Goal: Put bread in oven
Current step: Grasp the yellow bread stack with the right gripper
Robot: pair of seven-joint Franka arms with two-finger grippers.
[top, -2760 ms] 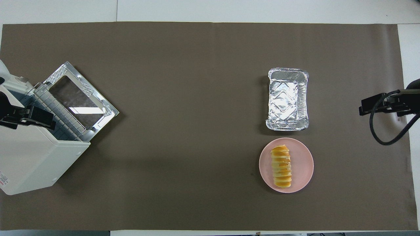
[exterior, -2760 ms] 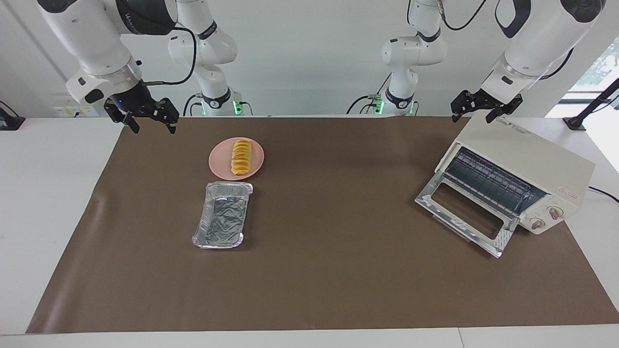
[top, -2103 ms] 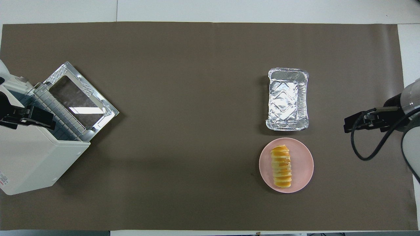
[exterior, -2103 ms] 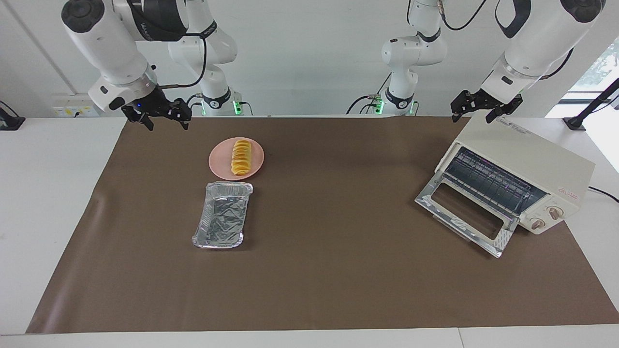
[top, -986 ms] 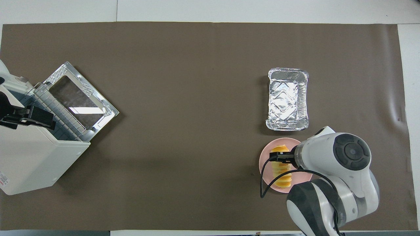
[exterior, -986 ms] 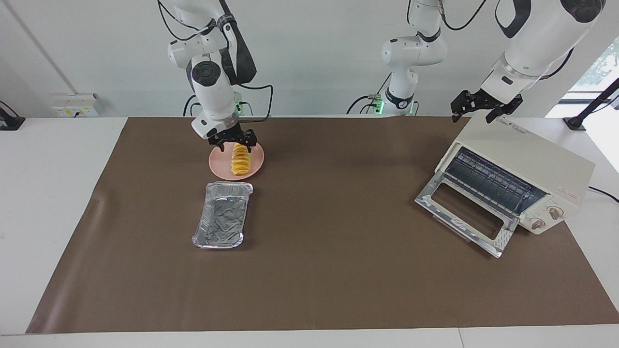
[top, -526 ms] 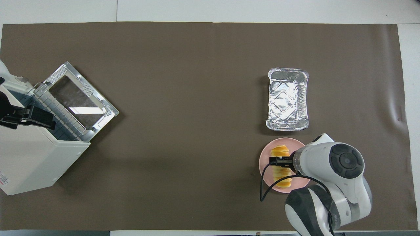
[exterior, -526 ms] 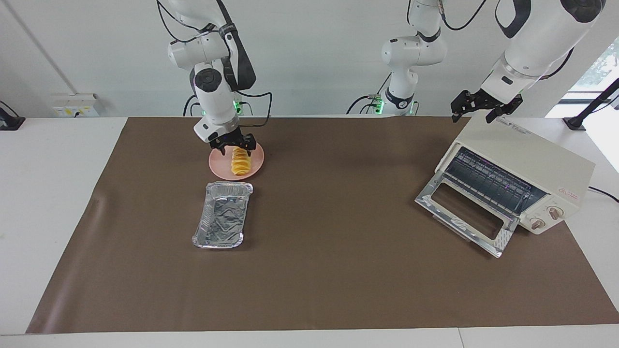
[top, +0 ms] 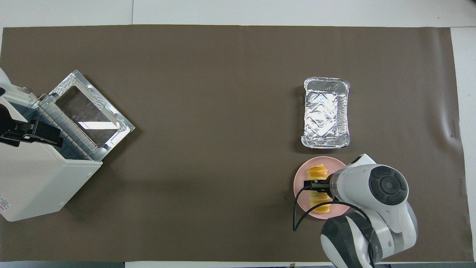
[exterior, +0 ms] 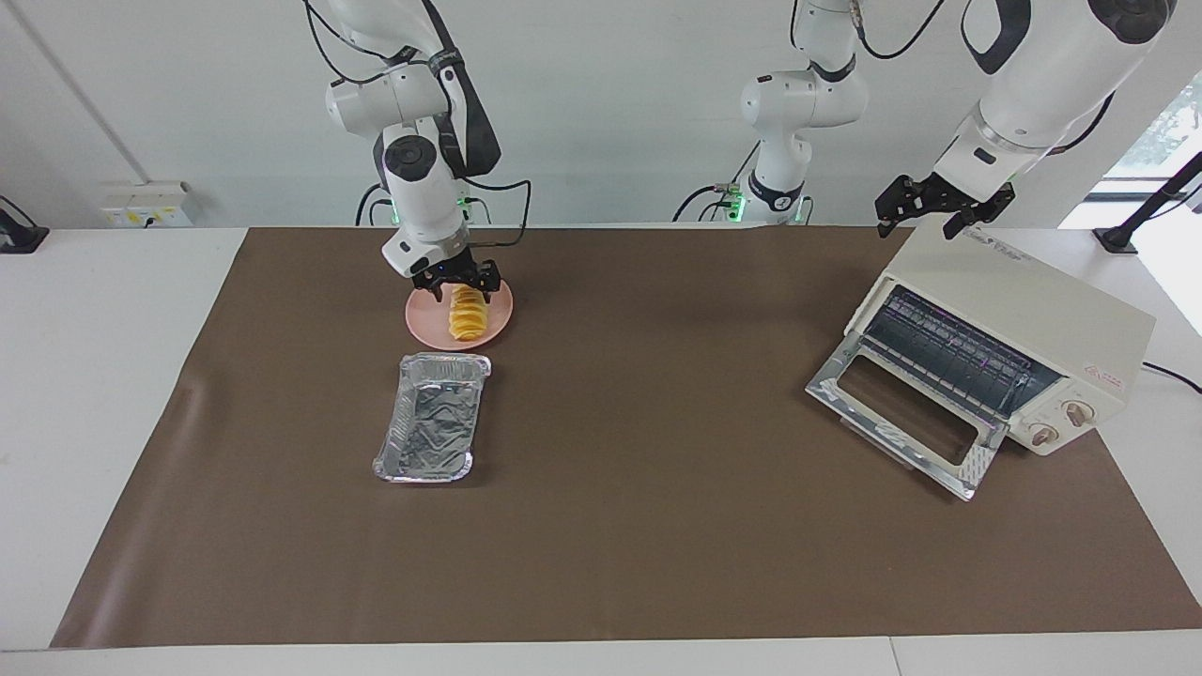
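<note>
The bread's middle has my right gripper's fingers reaching down around it over the pink plate (exterior: 423, 326), so my right gripper needs to close on the bread.
The bread (exterior: 465, 322) is a golden-yellow ridged loaf lying on a round pink plate (exterior: 423, 326) toward the right arm's end of the table. My right gripper (exterior: 462, 286) is open and low over the bread, with one finger on each side of the part nearer the robots. In the overhead view the right gripper (top: 316, 185) covers the bread's (top: 317, 172) middle on the plate (top: 299, 184). The cream-white oven (exterior: 1024, 310) stands at the left arm's end with its glass door (exterior: 901, 413) dropped open. My left gripper (exterior: 942, 211) waits, open, over the oven's top.
A crinkled silver foil tray (exterior: 432, 432) lies empty beside the plate, farther from the robots; it also shows in the overhead view (top: 326, 113). The oven (top: 33, 182) shows there with its wire rack (top: 63, 128) and open door (top: 89, 111). A brown mat (exterior: 639, 526) covers the table.
My right gripper swung in from the right arm's end of the table to the plate and came down around the bread. The left arm, bread, tray and oven have not moved.
</note>
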